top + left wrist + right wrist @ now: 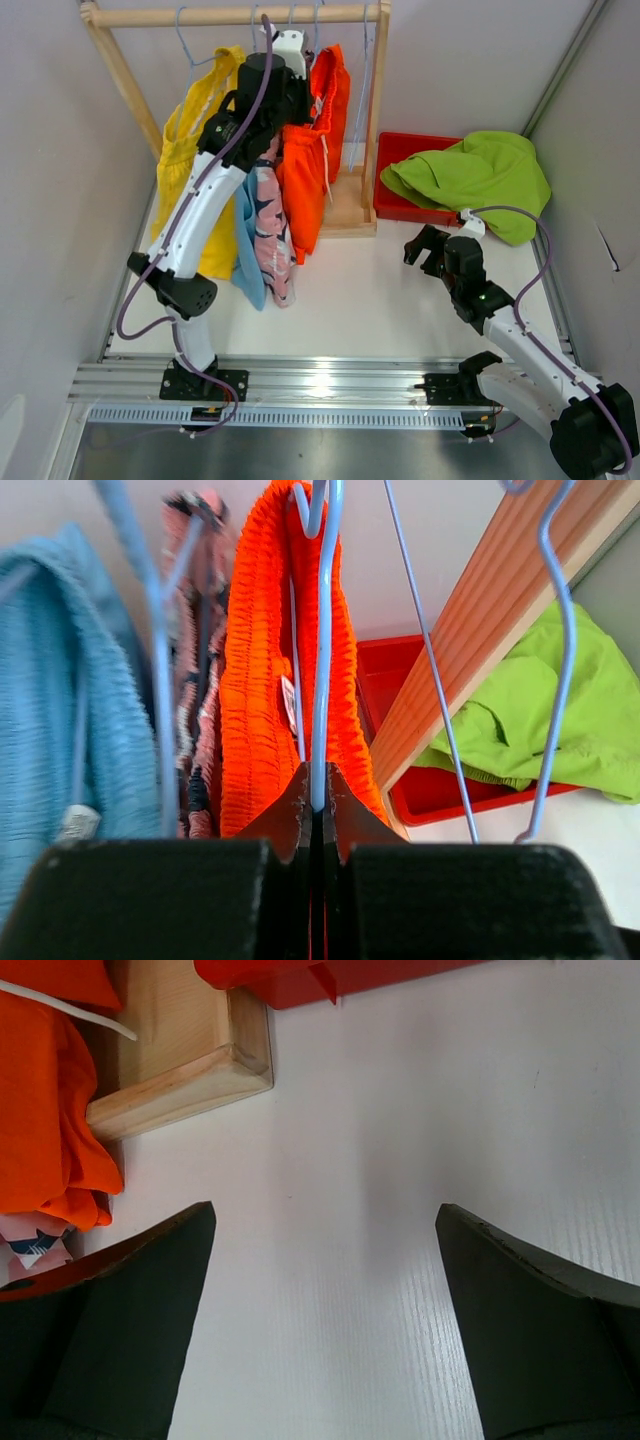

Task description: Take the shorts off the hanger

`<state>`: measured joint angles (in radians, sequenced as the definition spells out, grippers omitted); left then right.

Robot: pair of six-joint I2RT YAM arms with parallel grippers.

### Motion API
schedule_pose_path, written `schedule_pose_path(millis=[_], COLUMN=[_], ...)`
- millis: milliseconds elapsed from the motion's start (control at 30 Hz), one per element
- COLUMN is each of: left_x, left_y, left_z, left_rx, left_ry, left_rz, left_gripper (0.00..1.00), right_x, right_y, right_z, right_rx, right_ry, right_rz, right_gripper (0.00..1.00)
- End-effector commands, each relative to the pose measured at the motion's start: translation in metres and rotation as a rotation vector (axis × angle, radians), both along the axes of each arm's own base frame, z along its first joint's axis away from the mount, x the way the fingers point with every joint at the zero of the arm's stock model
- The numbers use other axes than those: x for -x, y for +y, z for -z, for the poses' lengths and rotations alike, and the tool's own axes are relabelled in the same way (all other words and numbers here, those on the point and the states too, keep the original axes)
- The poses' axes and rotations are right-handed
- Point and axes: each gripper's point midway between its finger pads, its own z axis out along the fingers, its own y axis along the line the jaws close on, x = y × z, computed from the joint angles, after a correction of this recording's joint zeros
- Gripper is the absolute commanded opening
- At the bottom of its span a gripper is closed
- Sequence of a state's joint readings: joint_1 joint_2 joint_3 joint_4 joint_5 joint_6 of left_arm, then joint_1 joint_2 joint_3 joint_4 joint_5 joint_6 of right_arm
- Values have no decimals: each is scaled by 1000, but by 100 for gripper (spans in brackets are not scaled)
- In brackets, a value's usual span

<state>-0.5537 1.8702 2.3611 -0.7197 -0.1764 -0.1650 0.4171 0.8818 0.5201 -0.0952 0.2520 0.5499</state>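
Next, my right gripper grabs the orange shorts (255, 680) by the hem of one leg to pull them off the hanger.
Four pairs of shorts hang on the wooden rack (230, 14): yellow (195, 135), light blue (250, 265), pink patterned (273, 250) and orange (315, 160). The lime green shorts (475, 170) lie over the red bin (400, 150). My left gripper (292, 58) is raised up to the rail. In the left wrist view it (320, 785) is shut on the light-blue wire hanger (325, 630) that carries the orange shorts (255, 680). My right gripper (425, 245) is open and empty over the white table (330, 1160).
An empty light-blue hanger (558, 630) hangs at the rack's right end by its wooden post (480, 630). The rack's wooden foot (180, 1060) stands between the orange shorts and the red bin (330, 975). Walls close in left, back and right.
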Motion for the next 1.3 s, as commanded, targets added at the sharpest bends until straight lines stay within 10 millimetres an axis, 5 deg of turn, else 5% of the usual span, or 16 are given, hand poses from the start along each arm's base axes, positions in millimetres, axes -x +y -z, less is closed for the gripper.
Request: schedule_pose_path(millis=[0,200,300,333,400,433,633,800,1067,1267], left_x=[28,82,109,123,150,168,235,295,348,383], left_y=[29,56,62,67,73,82,94,91,81,83], left_z=[-91,-135,-123,-102,-101,-77,-36,-57,-83,-101], left_rx=[69,97,79,48,54,37,13,88,201,262], left_ry=[-202,-277,-229,-180,-189,-151,-45,-83,-146,-207], left_rz=[-25,8,55,77,126,135,275,458,661,771], left_gripper=[0,0,0,0,0,0,0,0,0,0], right_x=[-6,-7,-6,-3,-1,3,31,49,75,74], right_y=[2,8,15,20,26,32,67,98,148,168], right_z=[-22,-54,-88,-102,-137,-150,-246,-294,-304,-296], right_rx=[-30,-39,-34,-28,-34,-39,-81,-125,-109,-96], right_ry=[-73,-145,-218,-251,-320,-347,-524,-602,-608,-597], right_rz=[4,-43,-102,-147,-193,-238,-485,-626,-726,-714], right_gripper=[98,99,99,99,99,99,99,99,100,99])
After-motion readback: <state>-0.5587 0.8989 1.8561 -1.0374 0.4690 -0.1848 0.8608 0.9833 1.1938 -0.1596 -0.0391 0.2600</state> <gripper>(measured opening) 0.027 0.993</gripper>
